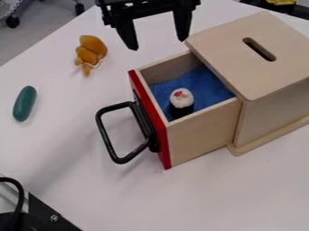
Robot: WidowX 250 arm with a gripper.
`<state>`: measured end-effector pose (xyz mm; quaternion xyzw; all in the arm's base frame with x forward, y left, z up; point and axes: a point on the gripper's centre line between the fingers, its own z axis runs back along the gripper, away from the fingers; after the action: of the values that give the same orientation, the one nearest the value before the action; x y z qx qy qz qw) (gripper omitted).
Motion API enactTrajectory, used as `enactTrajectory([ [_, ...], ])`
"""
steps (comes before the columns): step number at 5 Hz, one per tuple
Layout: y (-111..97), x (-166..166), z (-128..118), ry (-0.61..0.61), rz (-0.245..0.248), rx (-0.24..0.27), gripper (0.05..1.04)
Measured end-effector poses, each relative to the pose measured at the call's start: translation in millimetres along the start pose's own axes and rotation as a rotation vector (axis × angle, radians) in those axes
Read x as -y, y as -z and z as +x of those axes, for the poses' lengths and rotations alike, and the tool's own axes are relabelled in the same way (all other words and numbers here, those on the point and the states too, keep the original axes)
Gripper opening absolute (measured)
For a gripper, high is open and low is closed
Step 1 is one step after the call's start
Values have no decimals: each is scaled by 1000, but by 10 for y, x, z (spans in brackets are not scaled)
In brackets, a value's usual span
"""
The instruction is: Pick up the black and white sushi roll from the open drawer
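Observation:
The gripper takes hold of the sushi-like piece (pixel 181 100) by its round side next. Then the gripper lifts the piece out of the open drawer.
At the top of the view the black gripper (pixel 158 44) hangs above the table with its two fingers spread wide and nothing between them. Below and to its right is a wooden box (pixel 250 58) with a slot in its lid. Its drawer (pixel 205 133), with a red front and a black handle (pixel 104 131), stands pulled out towards the left. Blue cloth (pixel 208 90) lines the drawer, and a small black and white sushi-like piece (pixel 181 100) rests upright on it. The gripper is nearest the drawer's back edge and the lid's left corner.
An orange-brown plush toy (pixel 91 50) lies on the white table (pixel 78 180) left of the gripper. Farther left is a green oblong object (pixel 25 103). Black equipment with a cable (pixel 45 212) occupies the lower left corner, and a yellow and black item (pixel 281 2) is at the top right.

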<state>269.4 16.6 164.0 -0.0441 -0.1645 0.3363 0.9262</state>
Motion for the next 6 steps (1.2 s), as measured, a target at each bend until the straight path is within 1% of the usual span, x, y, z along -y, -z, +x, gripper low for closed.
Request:
enactTrajectory([
  [1, 58, -25, -38, -1, 14, -20, 999],
  [2, 180, -26, -111, 21, 16, -72, 999],
  [3, 298, 19, -170, 48, -16, -109, 999],
  [4, 429, 88, -226, 84, -87, -142, 999],
  [6, 659, 114, -284, 106, -98, -152, 999],
])
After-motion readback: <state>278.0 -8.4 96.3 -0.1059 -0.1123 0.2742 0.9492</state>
